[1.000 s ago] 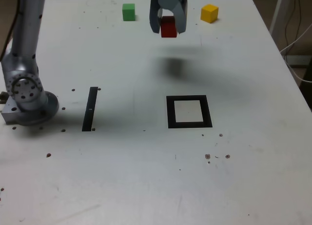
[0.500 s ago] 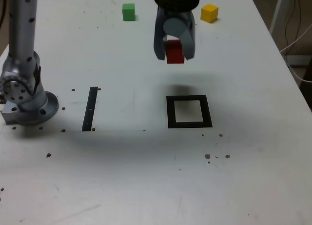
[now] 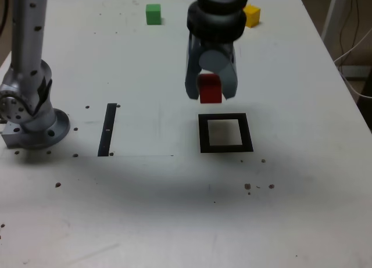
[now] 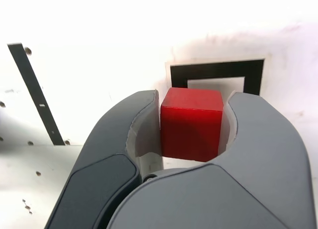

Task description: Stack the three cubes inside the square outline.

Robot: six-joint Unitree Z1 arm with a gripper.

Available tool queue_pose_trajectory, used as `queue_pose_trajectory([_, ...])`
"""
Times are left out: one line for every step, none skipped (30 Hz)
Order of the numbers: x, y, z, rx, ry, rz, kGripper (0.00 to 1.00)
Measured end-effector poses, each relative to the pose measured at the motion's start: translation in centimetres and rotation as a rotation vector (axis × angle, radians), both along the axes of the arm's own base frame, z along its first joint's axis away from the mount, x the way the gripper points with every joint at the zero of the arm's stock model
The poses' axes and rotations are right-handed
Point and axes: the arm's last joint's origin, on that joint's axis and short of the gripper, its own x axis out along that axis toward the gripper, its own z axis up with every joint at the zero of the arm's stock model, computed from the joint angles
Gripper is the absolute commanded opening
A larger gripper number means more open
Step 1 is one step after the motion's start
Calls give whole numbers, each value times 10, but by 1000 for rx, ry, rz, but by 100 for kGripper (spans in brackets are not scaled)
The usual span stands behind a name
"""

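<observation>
I should lower my gripper with the cube about 5 cm and move it about 4 cm toward the middle of the outline before letting go. The red cube [image 3: 210,88] is hanging in the air short of the square outline [image 3: 225,149].
My gripper [image 3: 210,93] is shut on the red cube [image 3: 210,88] and holds it in the air, just behind the far edge of the square outline [image 3: 225,149]. In the wrist view the red cube [image 4: 191,122] sits clamped between both grey fingers [image 4: 126,134], with the square outline [image 4: 218,71] partly visible beyond it. The green cube [image 3: 153,14] rests at the far edge of the table. The yellow cube [image 3: 251,15] is also at the far edge, partly hidden behind the arm.
A narrow black strip [image 3: 108,129] lies on the white table [image 3: 174,221] toward the exterior view's left of the outline. The arm's base [image 3: 32,120] stands at the exterior view's left edge. Small dark specks dot the table. Cables hang past the table at the exterior view's right.
The gripper has carried the red cube from the far side of the table toward the near side and lower, closing on the square outline. The green and yellow cubes have stayed put.
</observation>
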Motion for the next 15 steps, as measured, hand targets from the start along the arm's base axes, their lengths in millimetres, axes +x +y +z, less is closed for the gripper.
queue_pose_trajectory([1,-2,-2,-3,5,1,39])
queue_pose_trajectory([3,-5,-4,-5,7,2,39])
queue_pose_trajectory([5,-8,-5,-6,8,2,39])
queue_pose_trajectory([7,-11,-6,-6,8,2,39])
queue_pose_trajectory([9,-13,-8,-7,11,3,39])
queue_pose_trajectory([10,-15,-11,-6,16,8,39])
queue_pose_trajectory([12,-16,-14,-5,21,13,39])
queue_pose_trajectory([13,-16,-17,-5,26,18,39])
queue_pose_trajectory([15,-17,-20,-5,31,23,39])
queue_pose_trajectory([16,-17,-23,-7,35,26,39])
queue_pose_trajectory([18,-18,-25,-10,39,29,39])
queue_pose_trajectory([19,-18,-27,-13,41,31,39])
queue_pose_trajectory([20,-18,-29,-15,43,33,39])
queue_pose_trajectory([21,-19,-31,-17,45,34,39])
queue_pose_trajectory([22,-19,-33,-19,47,35,39])
